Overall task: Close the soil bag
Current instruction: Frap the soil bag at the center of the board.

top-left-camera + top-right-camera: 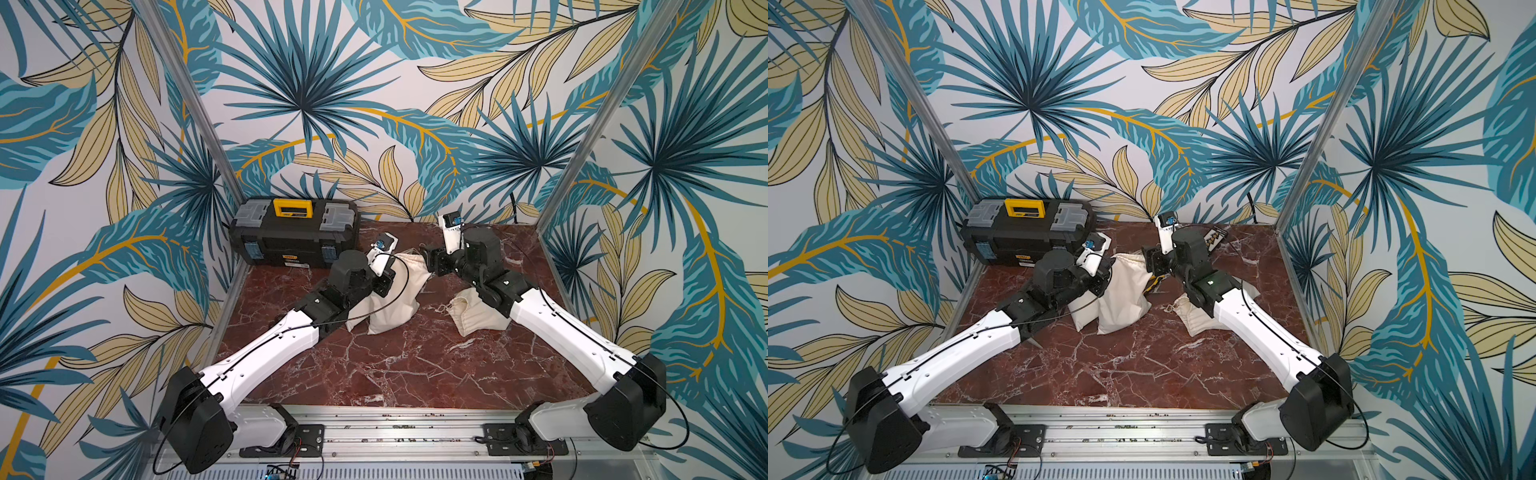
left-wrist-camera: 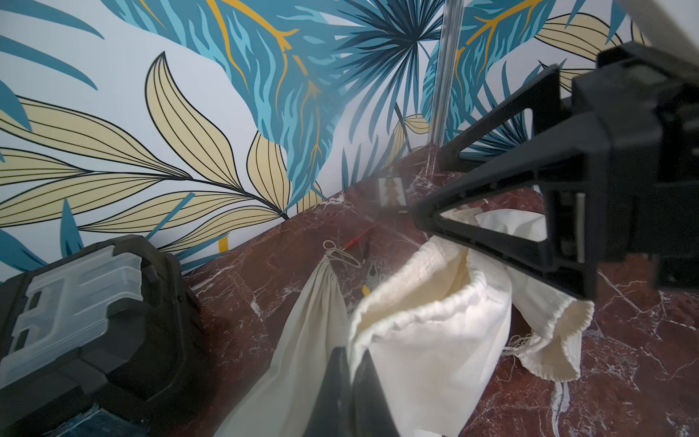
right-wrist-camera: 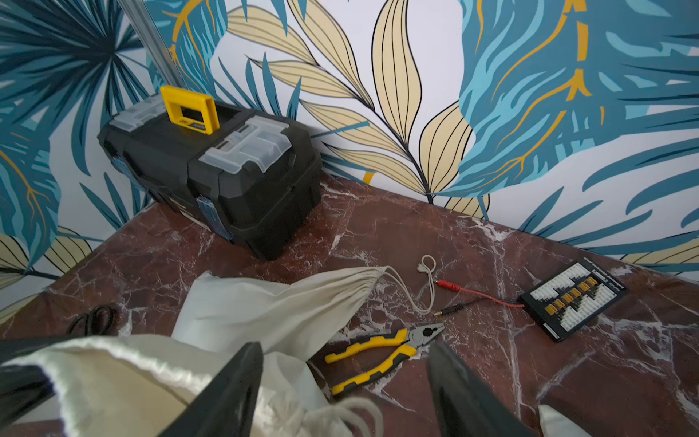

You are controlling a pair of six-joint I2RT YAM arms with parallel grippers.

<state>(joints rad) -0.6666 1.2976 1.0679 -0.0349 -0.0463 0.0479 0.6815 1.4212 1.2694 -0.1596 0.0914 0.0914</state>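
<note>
The soil bag's drawstring loop is opposite the soil bag rim that the left gripper pinches, so the robot's right gripper will next grab the soil bag by that loop to pull its opening closed.
The soil bag (image 1: 392,301) is a cream cloth drawstring sack standing near the middle of the marble table, and its mouth gapes open in the left wrist view (image 2: 435,333). My left gripper (image 2: 351,353) is shut on the gathered rim of the soil bag, with cloth pinched between its fingers. On the far side of the mouth my right gripper (image 3: 344,344) stands open and holds nothing. One of its fingers (image 3: 242,378) lies against the bag's cloth. A loop of the drawstring (image 3: 355,412) lies just beneath the jaws. In both top views the right gripper (image 1: 430,259) hovers at the bag's top.
A black toolbox (image 1: 295,232) with a yellow handle sits at the back left. Yellow-handled pliers (image 3: 382,352), a connector board (image 3: 575,299) with red and black leads, and a tied cloth bag (image 3: 264,302) lie behind. Another cream bag (image 1: 478,318) lies under the right arm.
</note>
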